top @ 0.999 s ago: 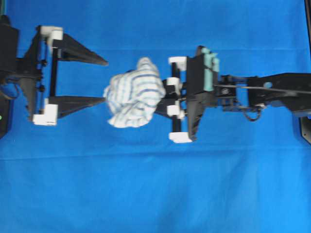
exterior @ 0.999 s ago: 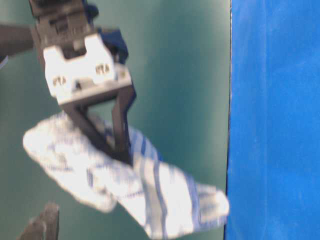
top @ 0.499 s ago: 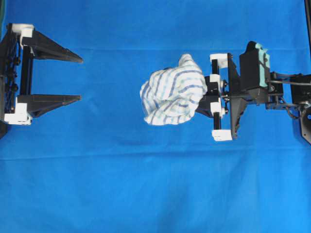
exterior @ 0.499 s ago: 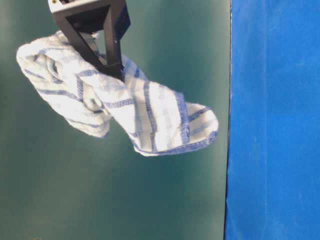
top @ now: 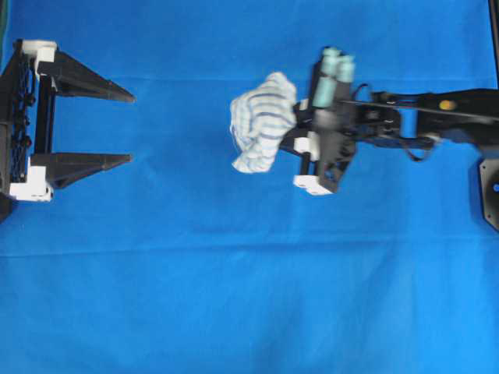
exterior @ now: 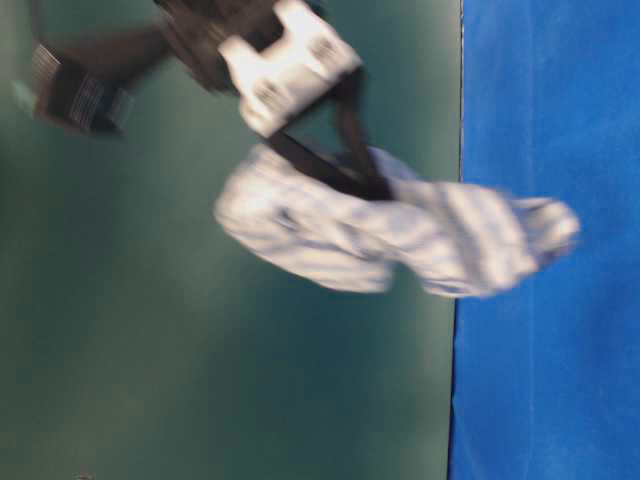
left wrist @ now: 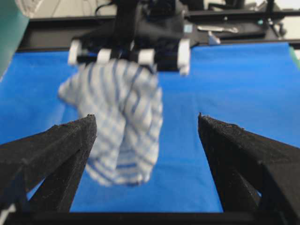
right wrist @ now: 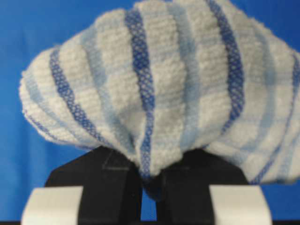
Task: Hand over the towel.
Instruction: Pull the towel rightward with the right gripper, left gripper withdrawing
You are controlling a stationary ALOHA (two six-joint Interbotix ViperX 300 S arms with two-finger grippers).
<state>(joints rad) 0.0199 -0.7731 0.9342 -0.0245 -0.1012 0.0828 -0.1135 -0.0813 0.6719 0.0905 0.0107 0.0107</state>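
Observation:
My right gripper holds the bunched towel above the blue cloth and should lower it about 13 cm first. It is too soon to open.
The towel [top: 263, 121], white with blue stripes, hangs bunched from my right gripper [top: 295, 131], which is shut on it above the blue cloth. It fills the right wrist view [right wrist: 159, 89], pinched between the black fingers [right wrist: 117, 187]. In the table-level view the towel [exterior: 400, 235] is blurred and hangs under the tilted right gripper [exterior: 365, 180]. My left gripper [top: 131, 128] is open and empty at the far left, well apart from the towel. In the left wrist view the towel [left wrist: 122, 122] hangs ahead, between its spread fingers [left wrist: 56, 150].
A large plain blue cloth [top: 249, 296] covers the table. A green backdrop [exterior: 150, 380] stands beside it in the table-level view. The right arm [top: 437, 125] reaches in from the right edge.
My right gripper has rolled its wrist and carried the towel a little towards the top of the overhead view. My left gripper pulled back to the far left a second ago and has stayed there since.

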